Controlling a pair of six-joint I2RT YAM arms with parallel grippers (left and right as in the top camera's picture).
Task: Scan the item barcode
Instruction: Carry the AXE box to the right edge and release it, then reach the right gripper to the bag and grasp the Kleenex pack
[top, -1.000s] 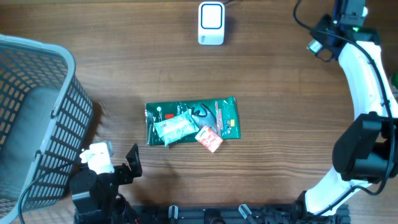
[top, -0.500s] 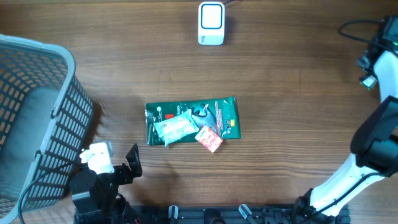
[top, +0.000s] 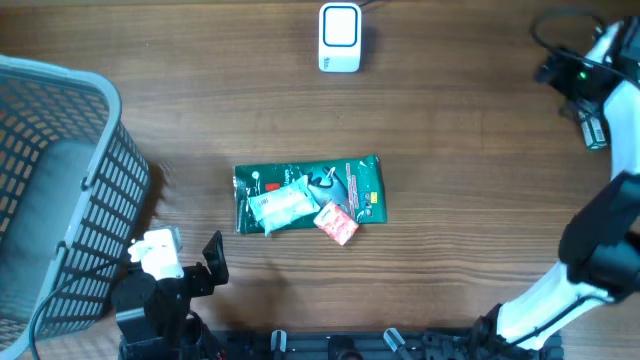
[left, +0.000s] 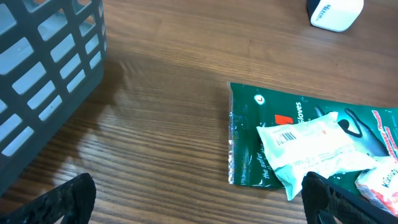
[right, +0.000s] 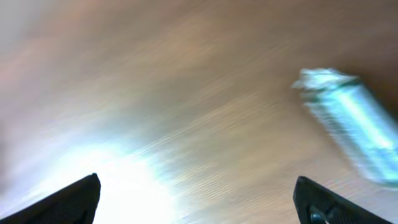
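Note:
The small red packet needs its broad sides open for scanning, so my right gripper needs to grip its edge next in a narrow pinch.
Three items lie piled mid-table: a green packet (top: 358, 181), a white-and-teal packet (top: 280, 205) with its barcode facing up (left: 287, 135), and a small red packet (top: 337, 224). The white scanner (top: 339, 38) stands at the far edge of the table. My left gripper (left: 196, 186) is open over bare wood, just short of the green packet (left: 249, 124), with nothing between its fingers. My right gripper (right: 198, 183) is open and holds nothing, high at the table's right edge (top: 572, 78). Its view is smeared; a blurred pale teal shape (right: 351, 127) shows at the right.
A grey mesh basket (top: 95, 190) fills the left side, close to my left arm (top: 160, 290). The scanner's cable runs off the far edge. My right arm's white links (top: 615, 170) stand along the right edge.
My right arm has swung from the far right corner out to the right edge and slightly nearer. The pile, the scanner and my left arm have not moved.

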